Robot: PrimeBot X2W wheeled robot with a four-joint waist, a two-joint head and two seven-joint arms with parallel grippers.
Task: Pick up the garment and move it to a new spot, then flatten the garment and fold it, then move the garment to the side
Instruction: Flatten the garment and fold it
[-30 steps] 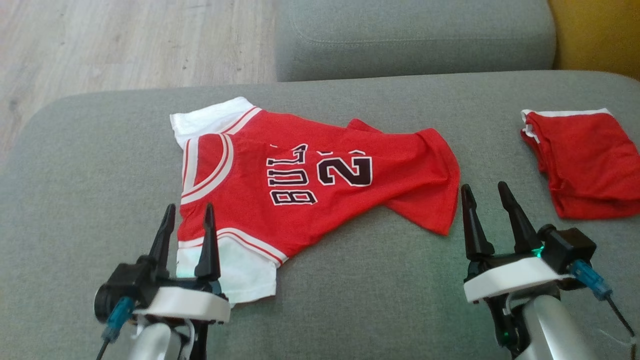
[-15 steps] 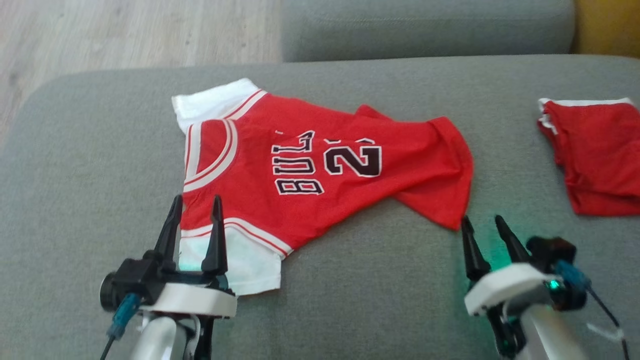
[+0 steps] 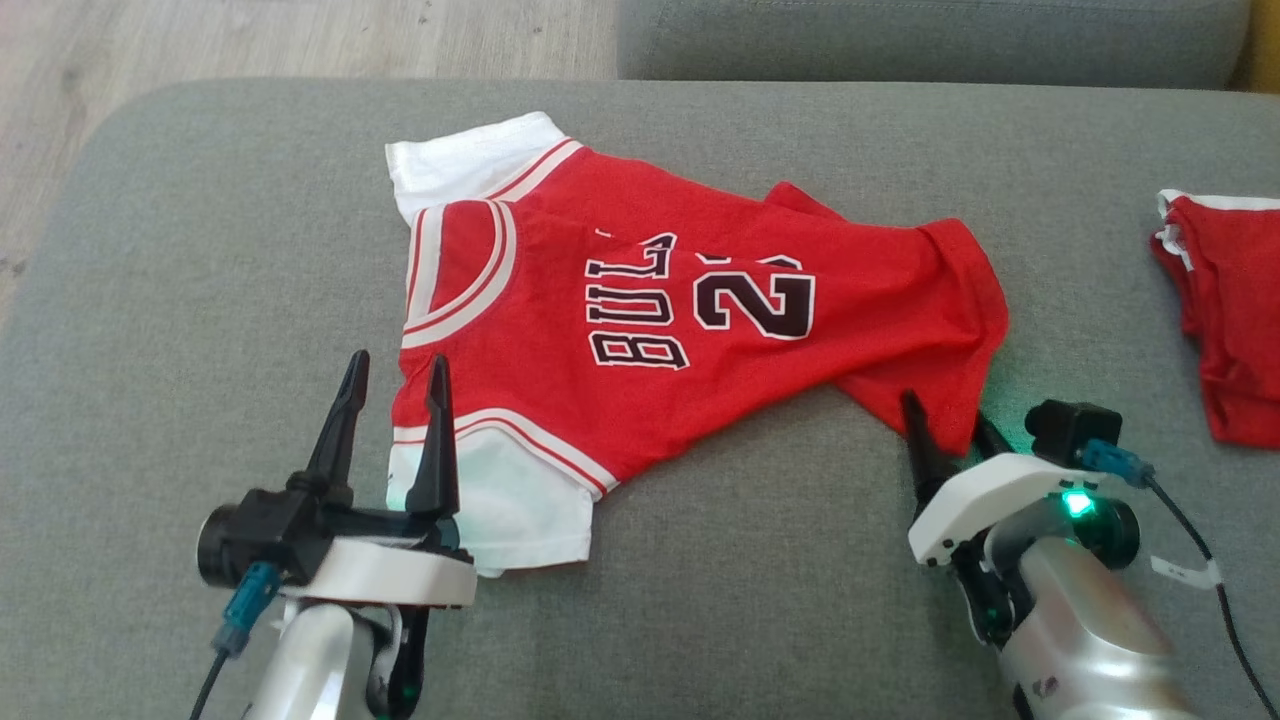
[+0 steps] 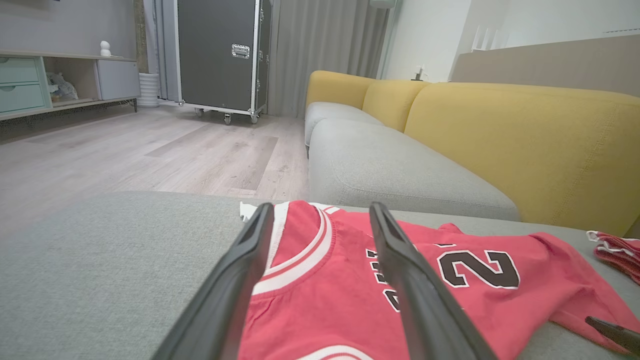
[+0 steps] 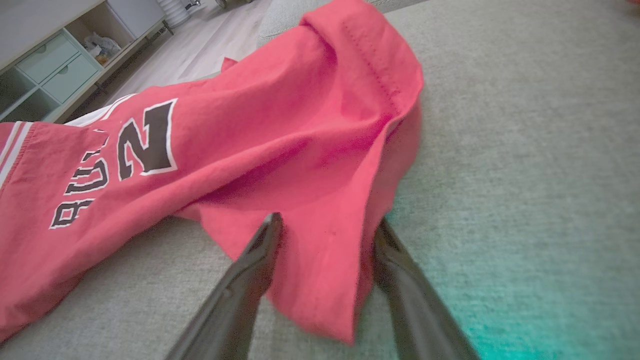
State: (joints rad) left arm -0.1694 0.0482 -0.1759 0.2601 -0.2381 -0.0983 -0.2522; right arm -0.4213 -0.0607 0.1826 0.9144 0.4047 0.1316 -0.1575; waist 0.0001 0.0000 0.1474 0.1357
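My left gripper will next grab the jersey (image 3: 672, 324) by the striped trim of its collar. The jersey lies spread and slack on the couch.
The garment (image 3: 700, 300) is a red jersey with white sleeves and black lettering, lying spread and creased on the grey couch seat (image 3: 200, 250). My left gripper (image 3: 398, 365) hovers open over its near white sleeve and red shoulder; in the left wrist view the left gripper (image 4: 322, 207) frames the jersey's neckline (image 4: 300, 250). My right gripper (image 3: 945, 412) is at the jersey's near right corner. In the right wrist view the right gripper (image 5: 327, 222) stands open with that red hem corner (image 5: 320, 280) between its fingers.
A second red cloth (image 3: 1230, 320) lies folded at the seat's right edge. Another grey cushion (image 3: 900, 40) stands behind, with a yellow backrest (image 4: 500, 140) to the right. Wooden floor (image 3: 250, 40) lies beyond the seat's far left edge.
The head camera has tilted, shifting the whole picture. My right gripper has moved down until its fingers straddle the jersey's corner. The left gripper has stayed over the sleeve.
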